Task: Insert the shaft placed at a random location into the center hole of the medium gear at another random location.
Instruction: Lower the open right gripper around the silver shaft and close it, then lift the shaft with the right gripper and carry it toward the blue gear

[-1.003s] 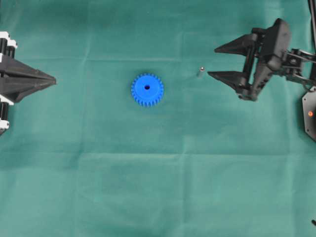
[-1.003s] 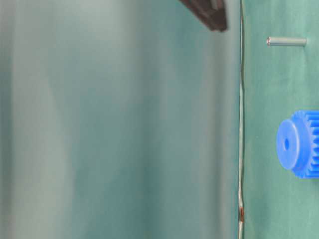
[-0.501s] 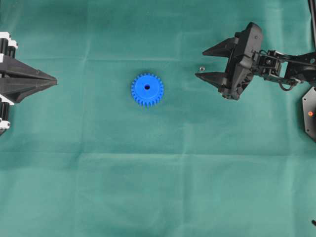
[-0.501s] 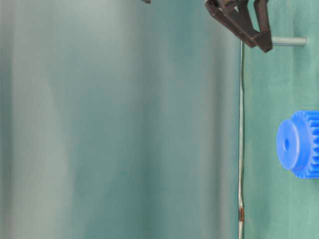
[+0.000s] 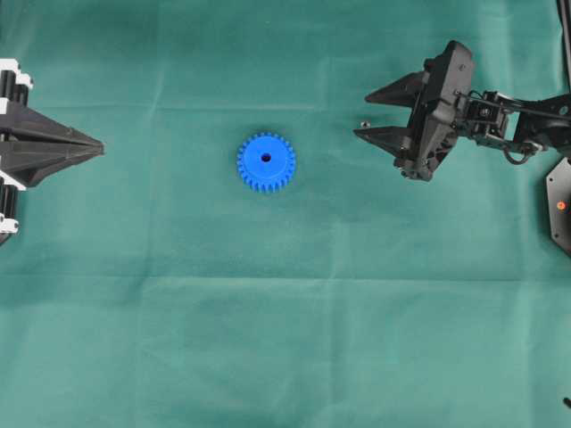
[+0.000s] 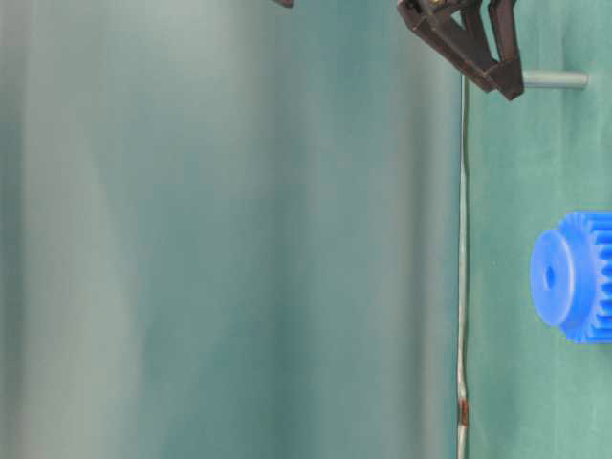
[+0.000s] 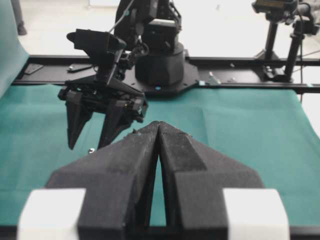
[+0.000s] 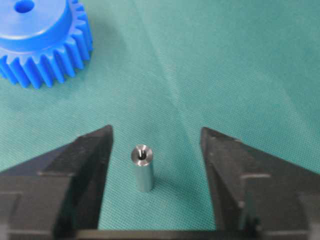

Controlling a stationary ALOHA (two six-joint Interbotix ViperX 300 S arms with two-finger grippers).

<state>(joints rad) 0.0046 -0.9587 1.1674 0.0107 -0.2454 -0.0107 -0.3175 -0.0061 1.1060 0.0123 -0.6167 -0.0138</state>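
The lower end of the shaft has to stay free to go into the gear's center hole [image 5: 266,158], so my right gripper should take hold of the silvery shaft by its dimpled top end [image 5: 365,124].
The shaft [image 8: 142,167] stands upright on the green cloth, a short silvery pin with a small dimple in its top. My right gripper [image 8: 156,132] is open and straddles it, the shaft nearer the left finger and touching neither. From overhead, the shaft [image 5: 364,124] sits between the fingertips of the right gripper [image 5: 361,115]. The medium gear [image 5: 266,162], bright blue, lies flat to its left with the center hole [image 5: 266,158] facing up. My left gripper [image 5: 98,144] rests shut and holds nothing at the left edge, far from the gear.
Green cloth [image 5: 285,339] covers the whole table. A black plate with a red dot [image 5: 560,205] sits at the right edge. The right arm's base and black rail [image 7: 160,70] stand at the far end of the cloth in the left wrist view.
My right gripper has moved left and come down around the shaft, and its jaws have narrowed a little. Gear, shaft and left gripper have stayed put.
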